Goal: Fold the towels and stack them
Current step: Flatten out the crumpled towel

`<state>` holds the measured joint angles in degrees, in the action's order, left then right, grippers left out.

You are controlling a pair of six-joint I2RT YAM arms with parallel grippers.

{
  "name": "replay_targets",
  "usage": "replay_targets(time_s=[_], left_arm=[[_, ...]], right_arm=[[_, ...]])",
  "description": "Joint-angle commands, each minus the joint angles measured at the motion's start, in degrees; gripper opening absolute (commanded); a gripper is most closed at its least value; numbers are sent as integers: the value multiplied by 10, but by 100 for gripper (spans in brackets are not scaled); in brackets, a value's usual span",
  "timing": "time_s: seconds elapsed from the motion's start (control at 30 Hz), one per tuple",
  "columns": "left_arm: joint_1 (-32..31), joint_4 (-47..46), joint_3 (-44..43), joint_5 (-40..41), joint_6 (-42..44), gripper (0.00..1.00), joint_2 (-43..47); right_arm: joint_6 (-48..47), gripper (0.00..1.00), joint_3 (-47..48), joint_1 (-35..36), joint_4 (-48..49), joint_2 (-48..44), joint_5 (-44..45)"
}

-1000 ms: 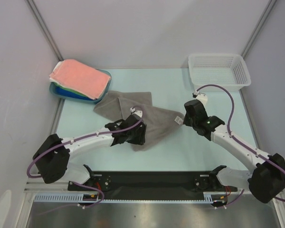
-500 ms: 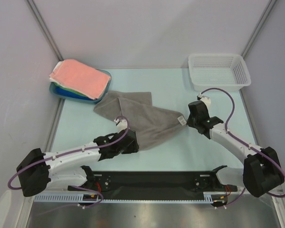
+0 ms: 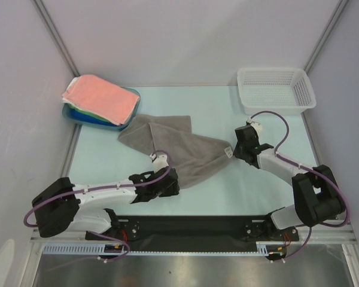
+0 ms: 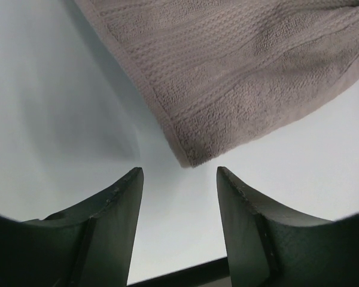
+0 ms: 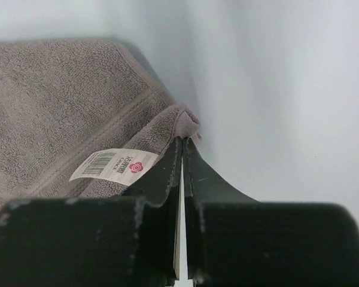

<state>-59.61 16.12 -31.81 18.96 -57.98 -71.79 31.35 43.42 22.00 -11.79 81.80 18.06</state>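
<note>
The grey towel (image 3: 179,146) needs to be spread and folded, so my left gripper will next grab it by its near corner (image 3: 181,187), opposite the tagged corner.
A grey towel (image 3: 179,146) lies spread and rumpled in the middle of the table. My left gripper (image 3: 170,182) is open and low at its near corner. In the left wrist view that corner (image 4: 191,156) lies just ahead of the open gripper (image 4: 179,174), between the fingertips but not touching them. My right gripper (image 3: 236,149) is shut on the towel's right corner (image 5: 186,122), beside the white tag (image 5: 113,164). Several folded towels, salmon pink on top (image 3: 100,97), are stacked at the back left.
The stack rests on a blue plastic tray (image 3: 78,115) near the left wall. A white perforated basket (image 3: 275,89) stands at the back right. A black rail (image 3: 191,227) runs along the near edge between the arm bases.
My left gripper has pulled back off the towel toward the near edge and now sits at its near corner. My right arm has folded in, with its gripper staying at the tagged corner.
</note>
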Motion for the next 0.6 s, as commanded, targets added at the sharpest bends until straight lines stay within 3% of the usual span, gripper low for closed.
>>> replay_targets(time_s=[0.0, 0.33, 0.57], left_arm=[[-3, -46, -11, 19, 1, 58, -27], [-3, -86, -17, 13, 2, 53, -96], [-11, -72, -8, -1, -5, 29, -65]], right_arm=[[6, 0, 14, -2, 37, 6, -4], [6, 0, 10, -6, 46, 17, 1], [4, 0, 7, -6, 41, 3, 0]])
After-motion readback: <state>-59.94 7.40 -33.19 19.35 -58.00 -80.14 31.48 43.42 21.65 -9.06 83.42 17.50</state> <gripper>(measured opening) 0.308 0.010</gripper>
